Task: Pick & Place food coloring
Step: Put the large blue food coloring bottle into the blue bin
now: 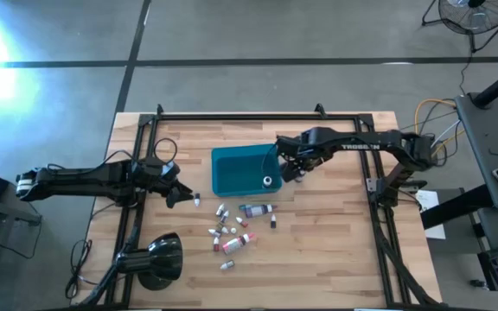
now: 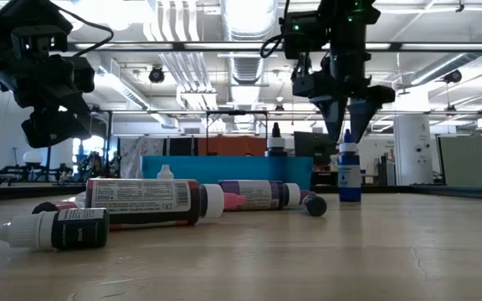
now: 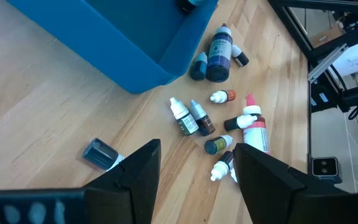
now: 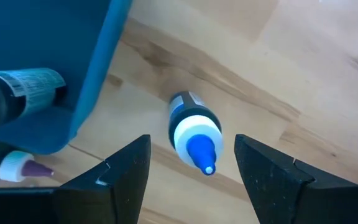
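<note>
My right gripper grabs the blue bottle by its white cap [image 4: 192,132] next, to place it into the teal bin [image 4: 45,46].
Several tiny food coloring bottles [image 1: 233,229] lie scattered on the wooden table in front of the teal bin [image 1: 240,170]. One blue bottle [image 4: 194,132] [image 2: 349,171] stands upright on the table just right of the bin. My right gripper [image 4: 192,142] hovers open above it, with a finger on either side and clear of it [image 2: 347,130]. One bottle is inside the bin. My left gripper [image 3: 197,155] is open left of the pile [image 1: 178,192], with a small blue vial [image 3: 98,152] lying beside it.
A black metal frame [image 1: 258,115] runs around the table edges. A dark round device [image 1: 158,259] sits at the near left. Bare wood lies to the right of the pile [image 1: 335,242]. The bin wall [image 4: 98,74] stands close to the upright bottle.
</note>
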